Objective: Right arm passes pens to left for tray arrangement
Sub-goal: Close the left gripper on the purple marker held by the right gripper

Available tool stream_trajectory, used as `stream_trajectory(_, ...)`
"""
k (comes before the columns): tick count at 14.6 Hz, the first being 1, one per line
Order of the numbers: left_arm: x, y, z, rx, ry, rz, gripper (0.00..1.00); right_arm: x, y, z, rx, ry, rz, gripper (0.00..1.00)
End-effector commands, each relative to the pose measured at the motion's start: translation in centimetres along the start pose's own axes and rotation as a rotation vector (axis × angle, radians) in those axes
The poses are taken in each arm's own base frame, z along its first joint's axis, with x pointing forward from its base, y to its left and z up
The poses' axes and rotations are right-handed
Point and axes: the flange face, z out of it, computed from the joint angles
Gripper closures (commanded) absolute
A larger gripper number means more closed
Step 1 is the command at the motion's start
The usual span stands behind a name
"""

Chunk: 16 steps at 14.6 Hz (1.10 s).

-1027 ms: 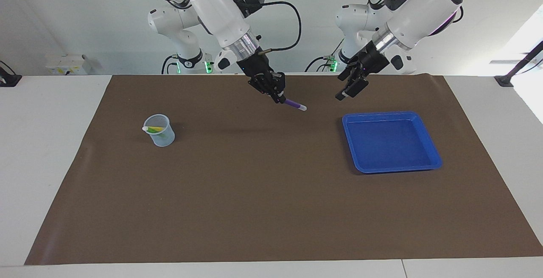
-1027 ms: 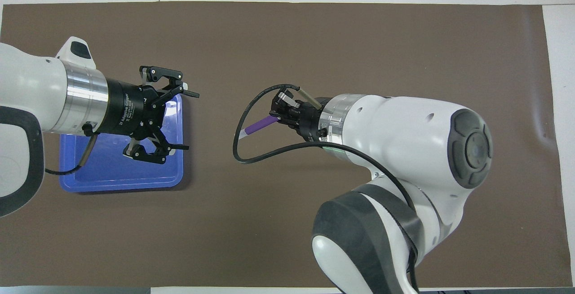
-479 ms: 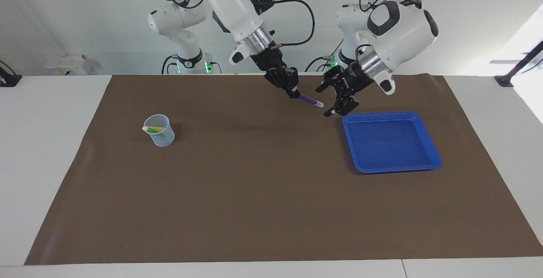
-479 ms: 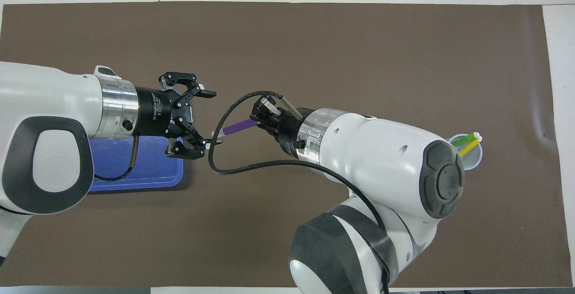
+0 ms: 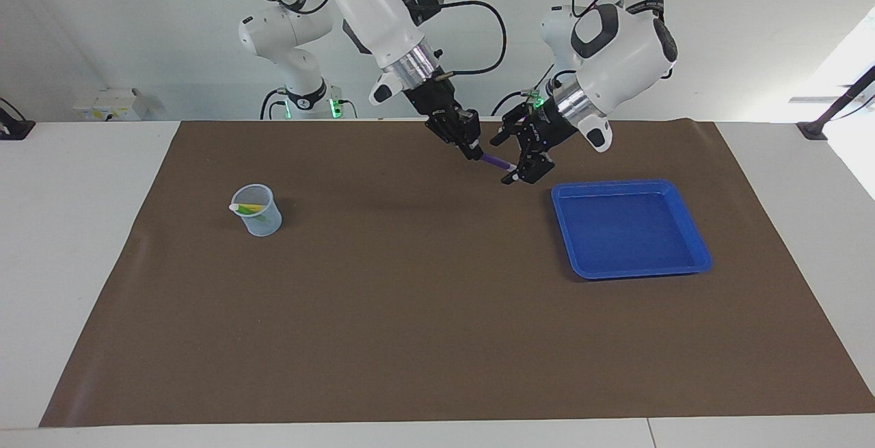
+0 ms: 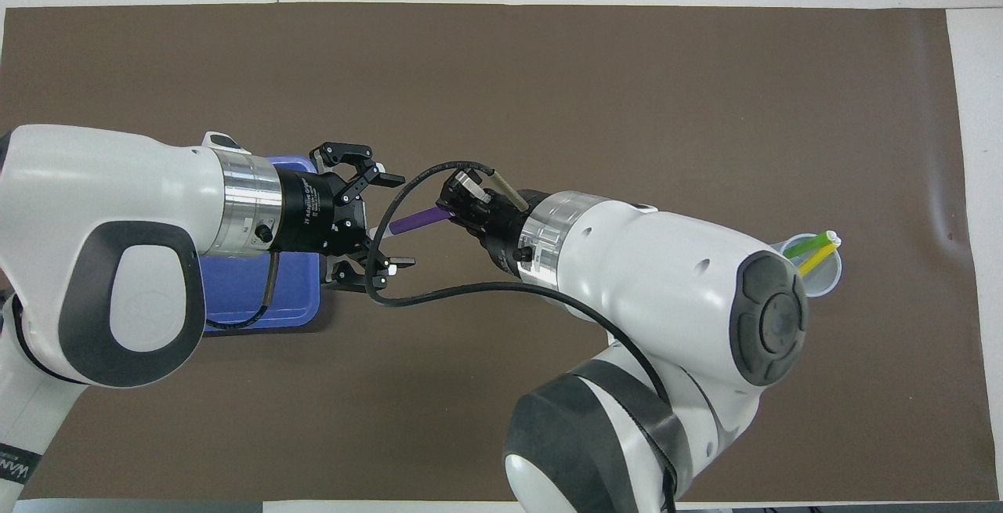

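My left gripper grabs the purple pen by its pale-tipped end [image 6: 385, 231] next, to arrange it in the blue tray [image 6: 266, 301].
My right gripper [image 5: 476, 154] is shut on the purple pen [image 5: 495, 161] and holds it in the air over the mat, pale tip pointing toward the blue tray [image 5: 694, 246]. My left gripper [image 5: 510, 160] is open, with its fingers spread on either side of the pen's tip. In the overhead view the purple pen [image 6: 419, 219] runs from the right gripper [image 6: 452, 213] into the gap of the left gripper [image 6: 400, 222]. The tray [image 6: 266, 301] holds nothing that I can see. The green pen [image 6: 805, 246] and the yellow pen [image 6: 817, 257] stand in a cup.
A small translucent cup [image 5: 258, 212] stands on the brown mat [image 5: 410, 311] toward the right arm's end of the table. The right arm's black cable [image 6: 439, 294] loops beside both grippers.
The left gripper has moved from over the tray toward the right gripper until its open fingers flank the pen's tip. The right gripper carried the pen toward the tray, then held nearly still.
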Motion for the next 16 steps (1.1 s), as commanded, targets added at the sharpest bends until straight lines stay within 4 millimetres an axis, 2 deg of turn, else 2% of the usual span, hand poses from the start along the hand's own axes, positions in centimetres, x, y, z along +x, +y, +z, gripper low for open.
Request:
stream_trajectory(1,0.38,-0.98,0.11,-0.010,-0.010,-0.023,0.02,-0.17,0.51,-0.51,0.023,-0.002,0.020,1.00)
stream_trajectory(5,0.20,-1.10,0.05,0.002,-0.008,-0.019,0.23,-0.25,0.51,-0.48,0.023,-0.002,0.013,1.00)
stream_trajectory(12,-0.51,-1.84,-0.87,0.028,-0.004,0.000,0.52,-0.16,0.51,-0.51,0.024,-0.002,0.010,1.00)
stream_trajectory(14,-0.52,-1.85,-0.76,0.030,-0.003,-0.001,0.62,-0.07,0.58,-0.48,0.022,-0.001,0.011,1.00)
stream_trajectory(16,-0.61,-1.93,-0.78,0.029,-0.002,0.003,0.77,-0.07,0.60,-0.46,0.021,-0.002,0.012,1.00)
